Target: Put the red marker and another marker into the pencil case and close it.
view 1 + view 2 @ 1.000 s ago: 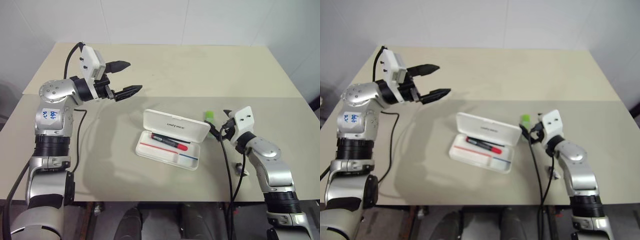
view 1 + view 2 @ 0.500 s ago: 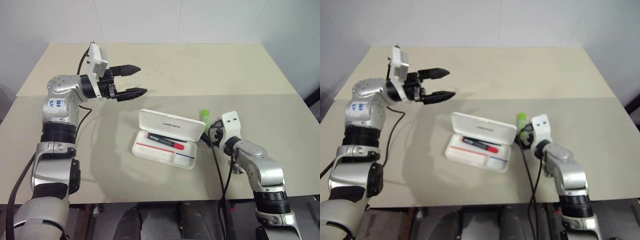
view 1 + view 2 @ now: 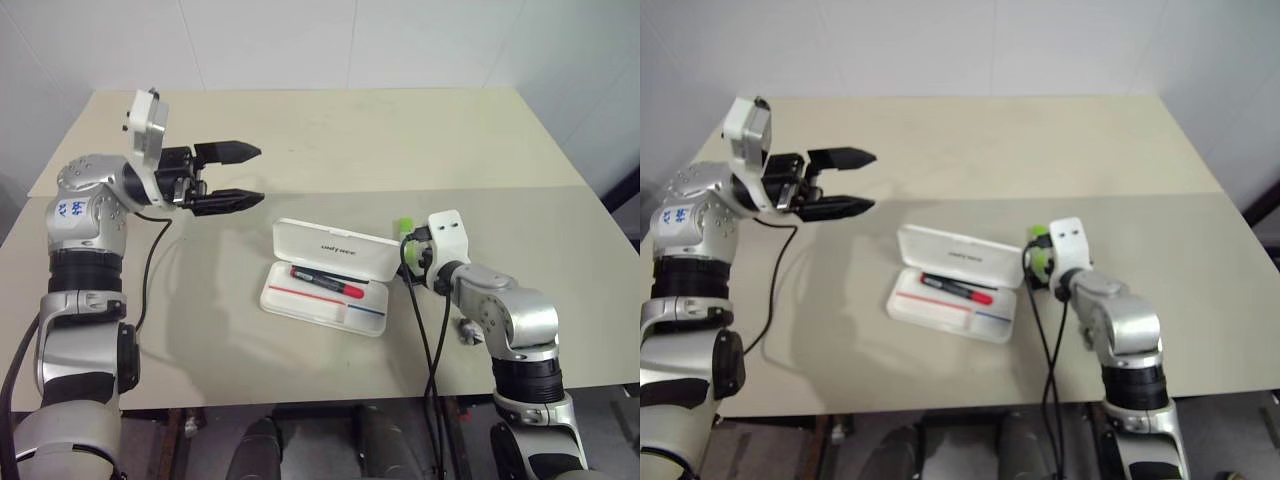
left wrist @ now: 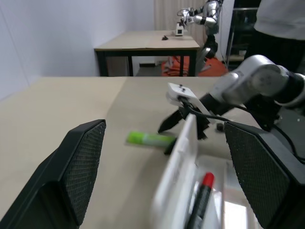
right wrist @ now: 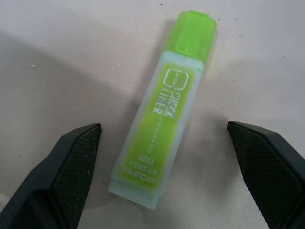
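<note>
My right gripper's fingers are low over the table beside the light-green highlighter, so it is time to close on the highlighter now. Closing now would catch it.
The white pencil case (image 3: 300,298) lies open mid-table, lid (image 3: 335,248) propped up. The red marker (image 3: 326,283) lies inside it. Just right of the lid rests the light-green highlighter (image 5: 162,109), flat on the table. My right gripper (image 5: 163,128) is open and tilted down over the highlighter, one finger on each side, apart from it. From the head views the right gripper (image 3: 412,252) hides most of the highlighter (image 3: 404,227). My left gripper (image 3: 256,175) hovers open and empty, up and to the back left of the case, pointing toward it.
A small dark grey object (image 3: 468,330) lies on the table beside my right forearm. Black cables trail from both wrists. The left wrist view shows another table (image 4: 147,43) in the room behind, and part of a person (image 4: 281,24) stands at the far right.
My right gripper has tipped downward and edged left, closer over the highlighter. My left gripper has rolled and drawn back slightly. Both stay open; the case and the markers have not moved.
</note>
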